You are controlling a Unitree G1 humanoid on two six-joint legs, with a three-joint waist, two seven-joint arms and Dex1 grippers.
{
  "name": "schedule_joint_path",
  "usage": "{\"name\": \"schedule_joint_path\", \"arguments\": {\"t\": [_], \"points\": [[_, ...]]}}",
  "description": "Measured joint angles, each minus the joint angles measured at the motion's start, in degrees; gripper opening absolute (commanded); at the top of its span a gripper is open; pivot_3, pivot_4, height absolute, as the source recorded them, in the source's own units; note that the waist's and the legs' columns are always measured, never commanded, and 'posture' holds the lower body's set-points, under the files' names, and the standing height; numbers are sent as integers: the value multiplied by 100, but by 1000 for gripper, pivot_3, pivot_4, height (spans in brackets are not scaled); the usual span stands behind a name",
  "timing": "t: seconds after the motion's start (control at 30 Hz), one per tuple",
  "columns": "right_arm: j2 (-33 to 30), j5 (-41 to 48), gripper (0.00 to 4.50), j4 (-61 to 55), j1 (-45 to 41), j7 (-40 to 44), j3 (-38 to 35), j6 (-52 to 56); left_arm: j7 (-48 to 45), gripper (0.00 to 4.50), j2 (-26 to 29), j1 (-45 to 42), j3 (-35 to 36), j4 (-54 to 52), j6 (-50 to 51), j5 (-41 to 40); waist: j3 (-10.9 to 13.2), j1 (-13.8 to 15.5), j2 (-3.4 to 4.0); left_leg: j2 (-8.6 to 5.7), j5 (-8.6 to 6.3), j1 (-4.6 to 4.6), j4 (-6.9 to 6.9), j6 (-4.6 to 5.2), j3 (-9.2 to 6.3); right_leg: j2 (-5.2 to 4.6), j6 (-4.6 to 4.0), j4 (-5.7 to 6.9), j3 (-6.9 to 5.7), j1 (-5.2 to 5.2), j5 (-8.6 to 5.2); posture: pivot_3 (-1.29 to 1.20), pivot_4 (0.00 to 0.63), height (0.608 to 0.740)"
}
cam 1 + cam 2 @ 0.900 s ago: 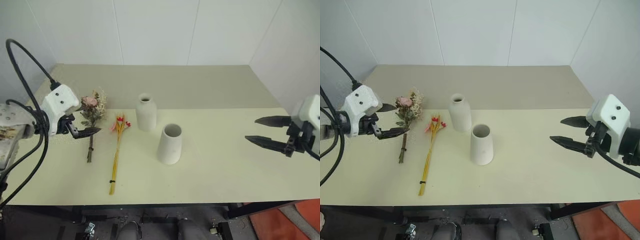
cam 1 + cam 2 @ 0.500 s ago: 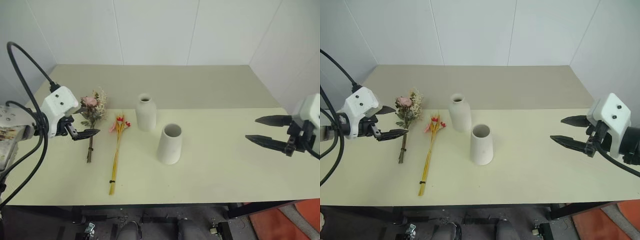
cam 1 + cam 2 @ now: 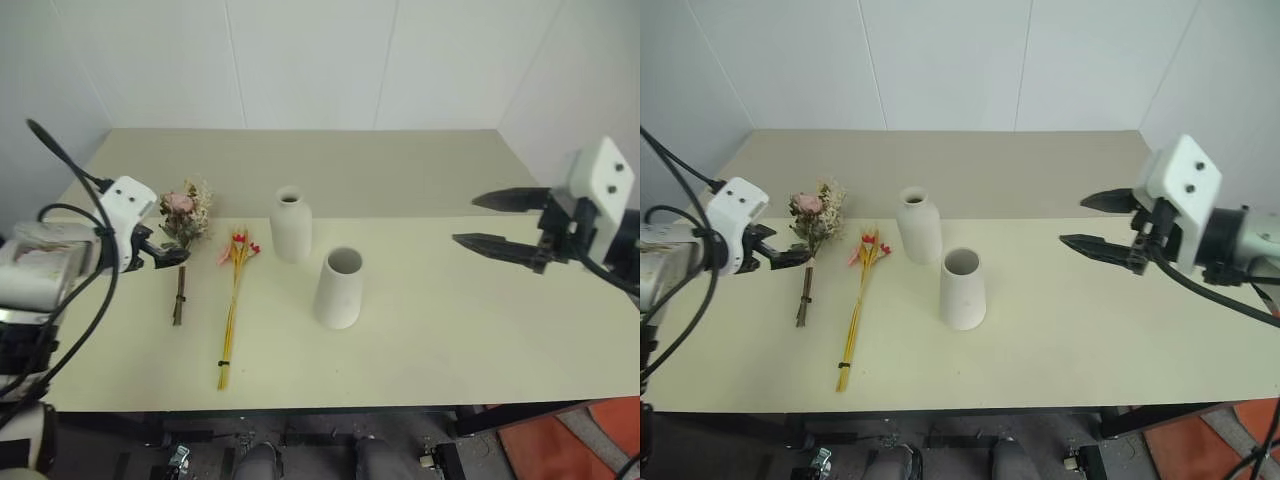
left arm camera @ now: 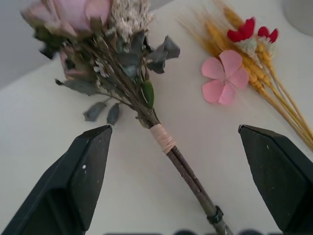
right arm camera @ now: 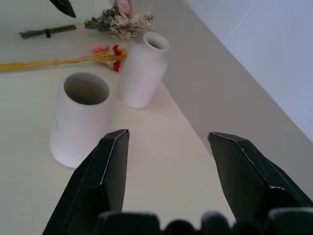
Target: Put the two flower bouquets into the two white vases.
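Observation:
My left gripper's fingers are on both sides of the wrapped stem [image 4: 164,139] but still above it, so they would miss the stem if they closed now. My left gripper should go lower first, then close on the stem.
The bushy bouquet [image 3: 183,215] with a pink bloom lies on the table at the left, its stem [image 4: 168,147] pointing toward the front edge. To its right lies the slim bundle of yellow stalks [image 3: 233,310] with red-pink tips [image 4: 247,34]. My left gripper [image 3: 172,245] hovers open just left of the bushy bouquet, and in the left wrist view its fingers straddle the wrapped stem. The bottle-shaped white vase [image 3: 291,225] and the wide-mouthed cone vase [image 3: 339,288] stand upright mid-table. My right gripper [image 3: 465,220] hangs open and empty in the air, right of the vases.
The pale yellow table [image 3: 450,340] has bare surface on its right half and along the front edge. White wall panels [image 3: 320,60] close off the back and both sides. A black cable [image 3: 70,170] loops above my left arm.
My right gripper has risen and swung left toward the vases, staying open. My left gripper has drawn slightly back and up beside the bushy bouquet. Bouquets and vases have not moved.

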Motion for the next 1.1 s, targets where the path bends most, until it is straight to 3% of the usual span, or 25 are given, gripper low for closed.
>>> {"name": "schedule_joint_path", "arguments": {"t": [0.3,0.43,0.73,0.8,0.97,1.1], "points": [[89,-25,3107,49,-387,-31,590,323,938,4500,-875,-551,412,1559,96,101,-1,76,-2,-13,0,-11,0,0,-3,-15,-1,0,-6,-6,2,0,150,740],[88,-34,3148,46,-386,-41,589,391,948,3628,-968,-738,548,2130,63,65,-1,78,-2,-13,0,-11,0,0,-3,-14,-1,0,-6,-7,2,0,150,740],[87,-193,3148,70,-380,-141,589,403,778,537,-1181,-1159,484,3114,-564,122,-2,137,-3,-14,0,-11,1,0,-3,-14,-1,-1,-7,-6,3,0,150,740],[87,-245,3148,94,-366,-160,588,403,770,134,-1204,-1272,478,3428,-780,163,-2,135,-3,-14,0,-11,1,0,-3,-15,-1,-1,-7,-5,3,0,150,740],[88,-267,3148,126,-327,-213,587,403,938,135,-1343,-1472,555,3986,-1470,272,-2,148,-3,-14,0,-7,1,0,-3,-15,-1,1,-7,-2,3,0,150,740],[88,-304,3148,125,-258,-278,555,402,1955,135,-1876,-1498,1329,4034,-3323,194,-3,171,-5,-13,0,-20,4,0,-7,-21,0,-3,-11,-8,8,0,150,740]]}}
